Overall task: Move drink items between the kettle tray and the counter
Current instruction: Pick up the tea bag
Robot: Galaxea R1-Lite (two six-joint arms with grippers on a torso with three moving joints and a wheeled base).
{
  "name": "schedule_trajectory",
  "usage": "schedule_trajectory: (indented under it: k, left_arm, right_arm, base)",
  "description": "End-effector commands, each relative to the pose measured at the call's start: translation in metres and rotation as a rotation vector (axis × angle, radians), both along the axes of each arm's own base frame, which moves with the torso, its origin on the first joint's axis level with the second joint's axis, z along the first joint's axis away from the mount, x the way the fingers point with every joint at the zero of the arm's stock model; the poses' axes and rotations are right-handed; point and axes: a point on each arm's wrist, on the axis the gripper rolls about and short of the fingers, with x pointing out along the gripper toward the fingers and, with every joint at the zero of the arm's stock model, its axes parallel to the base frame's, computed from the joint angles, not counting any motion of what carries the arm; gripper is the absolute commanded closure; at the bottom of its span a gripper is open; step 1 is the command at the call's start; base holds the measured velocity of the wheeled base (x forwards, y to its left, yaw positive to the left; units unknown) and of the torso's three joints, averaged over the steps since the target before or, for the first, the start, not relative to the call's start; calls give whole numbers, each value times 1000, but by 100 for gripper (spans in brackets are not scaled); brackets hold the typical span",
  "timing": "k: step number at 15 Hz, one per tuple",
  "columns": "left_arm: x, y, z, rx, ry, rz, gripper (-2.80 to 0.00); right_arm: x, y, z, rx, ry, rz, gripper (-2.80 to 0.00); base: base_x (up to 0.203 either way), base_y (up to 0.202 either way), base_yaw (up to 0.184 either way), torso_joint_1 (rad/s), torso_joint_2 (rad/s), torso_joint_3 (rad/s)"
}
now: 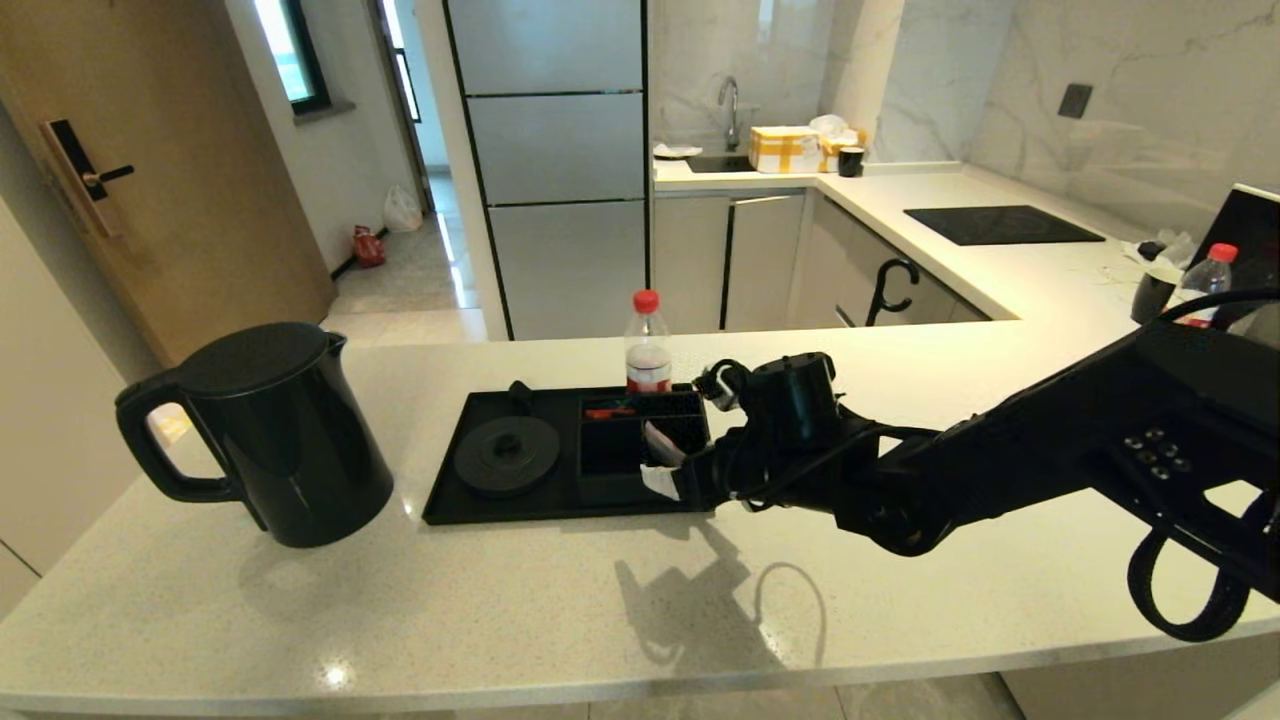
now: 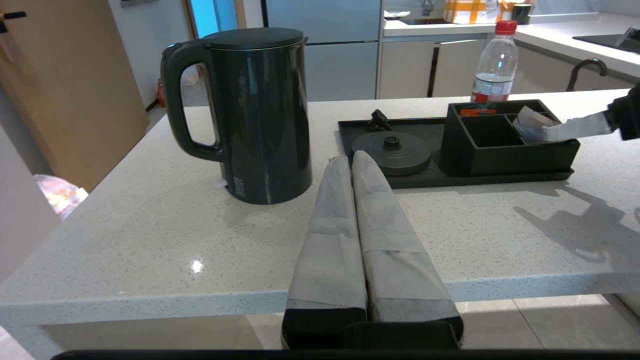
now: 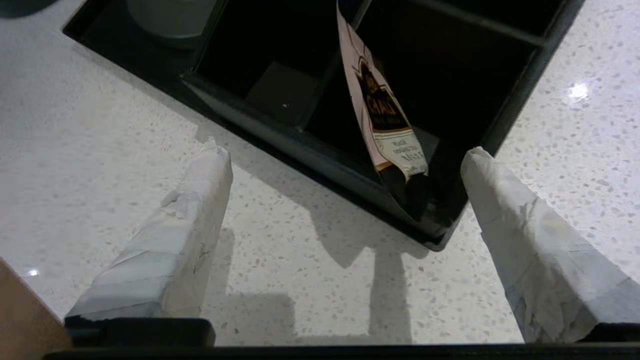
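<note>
The sachet's printed middle (image 3: 382, 107) is still ahead of my fingers, which are on either side of the tray's corner (image 3: 436, 239). My right gripper would miss if it closed now, so it should move forward before it closes on the sachet.
The tall black kettle (image 1: 275, 430) (image 2: 260, 115) stands on the pale speckled counter (image 1: 500, 600), left of the black kettle tray (image 1: 450, 500) (image 2: 360, 130). The tray's round base disc (image 1: 507, 452) is bare. A whitish-pink sachet (image 3: 385, 115) (image 1: 660, 443) leans inside the tray's right front compartment. My right gripper (image 3: 345, 155) (image 1: 680, 440) is open, with nothing in it, just above the counter. That compartment's corner lies between its taped fingers (image 3: 200, 200). My left gripper (image 2: 351, 159) is shut and empty, off the counter's front edge, pointing between kettle and tray.
A clear red-capped bottle (image 1: 648, 345) stands on the tray, behind the compartments, and a second one (image 1: 1205, 280) stands far right. A small red item (image 1: 610, 410) lies in a back compartment. The black hob (image 1: 1000, 225) sits on the far counter.
</note>
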Motion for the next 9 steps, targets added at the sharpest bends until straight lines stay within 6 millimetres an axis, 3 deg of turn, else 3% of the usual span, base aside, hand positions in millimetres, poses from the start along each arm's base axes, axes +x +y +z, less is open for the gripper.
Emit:
schedule_trajectory:
  k: [1,9]
  left_arm:
    - [4,0,-11,0,39,0,0]
    - [3,0,-11,0,38,0,0]
  right_arm:
    - [5,6,-12,-26,-7,-16,-280]
    - [11,19,-16,-2,-119,-74,-280]
  base:
    - [0,0,0,0,0,0]
    - [0,0,0,0,0,0]
